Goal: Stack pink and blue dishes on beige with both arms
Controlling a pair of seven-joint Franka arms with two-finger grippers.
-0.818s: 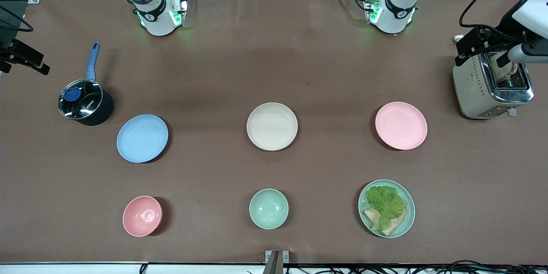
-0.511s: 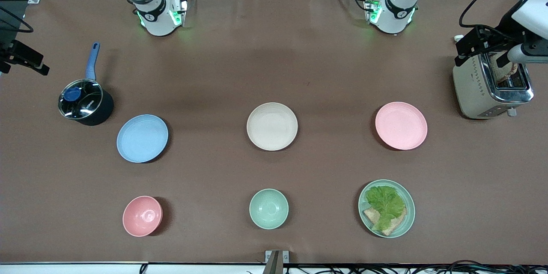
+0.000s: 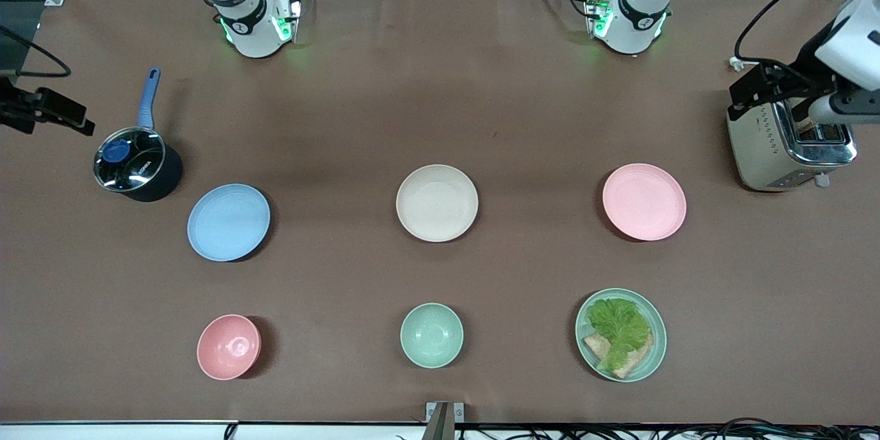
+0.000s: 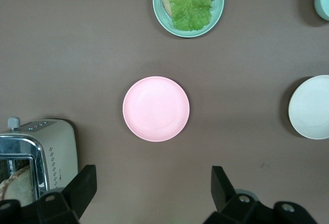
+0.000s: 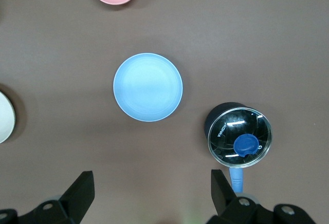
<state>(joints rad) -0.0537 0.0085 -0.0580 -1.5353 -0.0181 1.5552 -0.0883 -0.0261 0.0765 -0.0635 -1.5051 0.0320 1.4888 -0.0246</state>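
My right gripper grabs the blue plate's rim (image 3: 191, 224) next, so that the blue plate gets stacked on the beige one.
The beige plate (image 3: 436, 203) lies mid-table. The pale pink plate (image 3: 644, 201) (image 4: 156, 109) rests toward the left arm's end and the pale blue plate (image 3: 229, 222) (image 5: 148, 87) toward the right arm's end. All three lie flat, apart and bare. My left gripper (image 4: 153, 188) hangs high over the table between the toaster and the pink plate, open and holding nothing. High over the table beside the pot, my right gripper (image 5: 152, 192) is also open and holds nothing. The beige plate's edge (image 4: 310, 108) shows in the left wrist view.
A silver toaster (image 3: 789, 144) with toast stands at the left arm's end. A lidded dark pot (image 3: 136, 166) with a blue handle stands at the right arm's end. Nearer the front camera sit a pink bowl (image 3: 229, 347), a mint bowl (image 3: 432, 335) and a mint plate (image 3: 653, 344) with lettuce and toast.
Both hands have shifted a little at the table's ends. The left one now covers more of the toaster's slot. No plate has moved.
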